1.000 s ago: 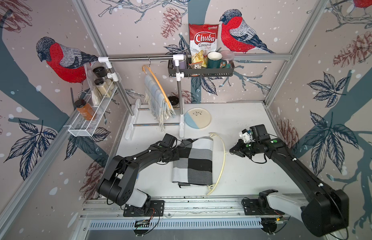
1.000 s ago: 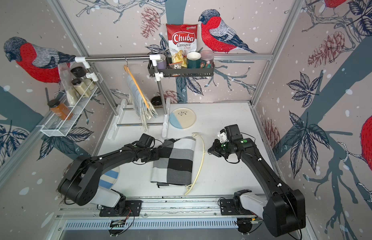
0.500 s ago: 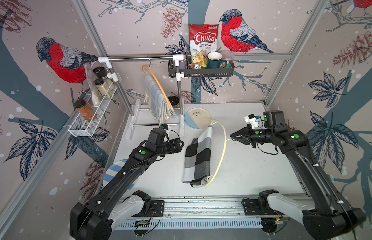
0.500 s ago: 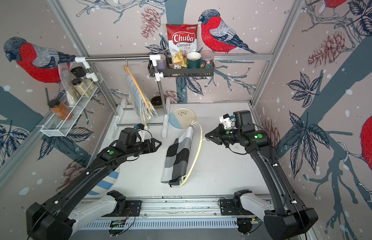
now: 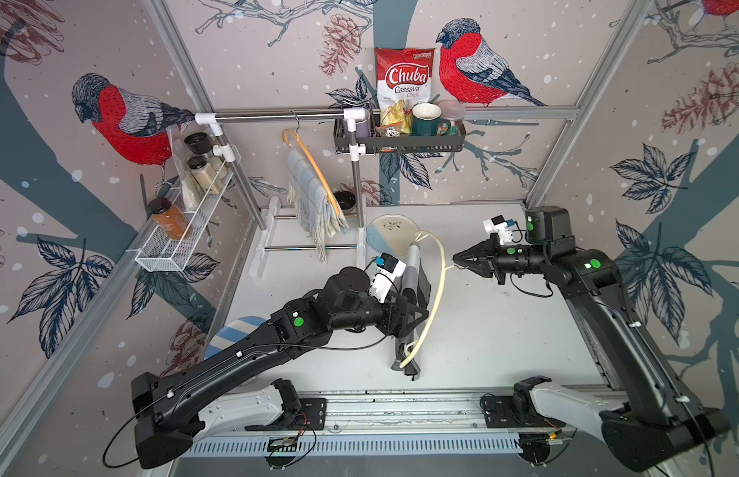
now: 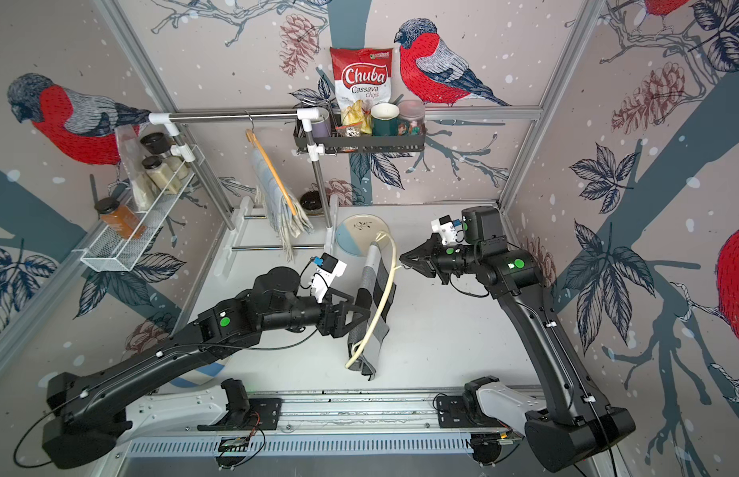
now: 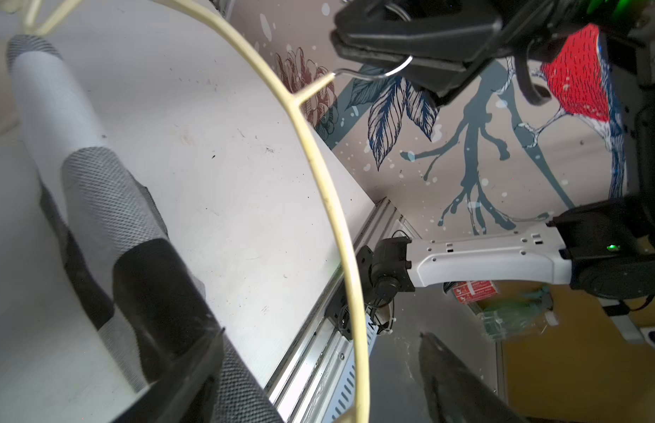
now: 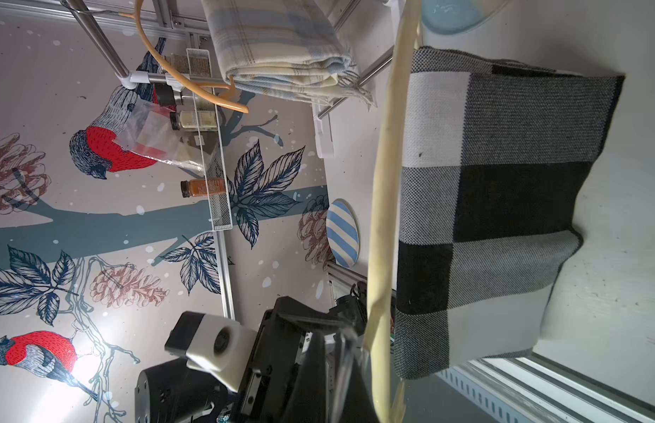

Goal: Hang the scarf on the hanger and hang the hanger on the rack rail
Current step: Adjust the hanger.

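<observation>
The left gripper grabs the cream hanger's arm beside the scarf next, leaving the metal hook (image 7: 388,73) free to hang on the rail.
The black, grey and white checked scarf (image 5: 413,281) (image 6: 374,289) hangs folded over the bar of the cream hanger (image 5: 436,285) (image 6: 387,285), which is tilted up off the table. Its low end touches down near the front rail. My right gripper (image 5: 458,260) (image 6: 405,258) is shut on the hanger's metal hook (image 7: 388,73). My left gripper (image 5: 417,318) (image 6: 357,314) is open at the scarf's middle. In the left wrist view the hanger's arm (image 7: 318,175) runs between its fingers, and the scarf (image 7: 99,183) lies by one finger. The right wrist view shows the scarf (image 8: 483,201) beside the hanger (image 8: 384,183).
An orange hanger with a pale plaid scarf (image 5: 314,194) hangs on the rail (image 5: 277,117) at the back. A cream-and-blue plate (image 5: 390,237) lies behind the scarf, and a striped plate (image 5: 235,334) lies under my left arm. A black basket (image 5: 401,142) and a wire shelf (image 5: 182,235) hang higher up.
The right gripper lifted the hanger, so the scarf went from flat on the table to hanging. The left gripper pulled away, opened wider, then moved right onto the scarf and hanger.
</observation>
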